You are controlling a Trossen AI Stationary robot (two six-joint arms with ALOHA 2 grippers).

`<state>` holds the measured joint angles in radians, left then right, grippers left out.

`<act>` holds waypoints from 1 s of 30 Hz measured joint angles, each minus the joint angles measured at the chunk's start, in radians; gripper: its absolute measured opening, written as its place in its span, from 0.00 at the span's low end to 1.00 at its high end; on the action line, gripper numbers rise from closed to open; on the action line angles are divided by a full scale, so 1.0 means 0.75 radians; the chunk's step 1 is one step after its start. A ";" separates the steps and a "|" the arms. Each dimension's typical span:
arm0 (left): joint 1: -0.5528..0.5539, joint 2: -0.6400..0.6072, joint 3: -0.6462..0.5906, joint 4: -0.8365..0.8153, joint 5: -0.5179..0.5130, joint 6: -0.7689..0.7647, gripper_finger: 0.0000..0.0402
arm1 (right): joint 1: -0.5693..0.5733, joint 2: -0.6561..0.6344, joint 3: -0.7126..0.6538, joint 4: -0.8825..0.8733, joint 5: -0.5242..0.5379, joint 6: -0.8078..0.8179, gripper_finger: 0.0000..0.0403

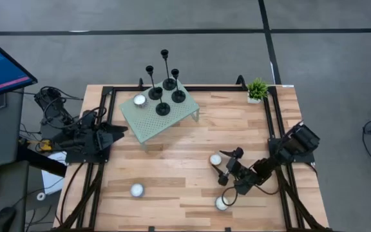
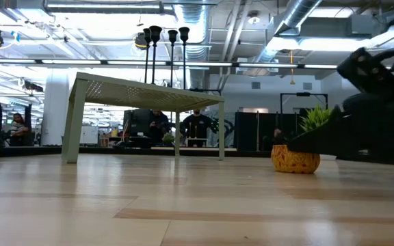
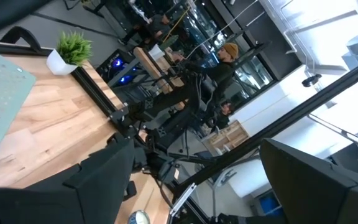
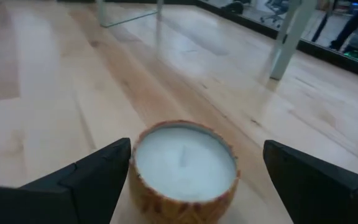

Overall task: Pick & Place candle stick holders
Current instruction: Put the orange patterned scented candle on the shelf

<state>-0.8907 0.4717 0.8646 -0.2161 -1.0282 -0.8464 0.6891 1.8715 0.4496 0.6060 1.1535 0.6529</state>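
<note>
Next, my right gripper takes a grip on the patterned cup to put the white candle on the green stand.
Several black candle stick holders (image 1: pixel 163 108) stand by their disc bases on the pale green perforated stand (image 1: pixel 148 125) at the table's back; their top cups show in the low view (image 2: pixel 154 31). A white tealight (image 1: pixel 139 100) also sits on the stand. My right gripper (image 1: pixel 227 170) is open and low over the table's right front. Its fingers stand on either side of a small white candle in a patterned cup (image 4: pixel 185 167), which rests on the table (image 1: pixel 215 159). My left gripper (image 1: pixel 118 131) is open and empty at the table's left edge.
Two more tealights lie on the table, at the front left (image 1: pixel 137 190) and at the front right (image 1: pixel 222 203). A small potted plant (image 1: pixel 257 89) stands at the back right corner. Black frame rails (image 1: pixel 272 122) run along the table's sides.
</note>
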 joint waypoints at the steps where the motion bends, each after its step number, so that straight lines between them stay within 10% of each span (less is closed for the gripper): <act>1: 0.000 0.001 0.000 0.001 0.000 0.001 0.87 | -0.010 0.000 0.000 0.005 0.000 -0.005 0.89; 30: 0.000 0.027 0.000 0.014 -0.011 0.002 0.87 | -0.244 0.190 -0.013 0.408 -0.285 -0.182 0.78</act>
<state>-0.8909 0.4919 0.8646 -0.2059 -1.0363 -0.8452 0.5064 2.0142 0.4402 0.9119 0.9395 0.5164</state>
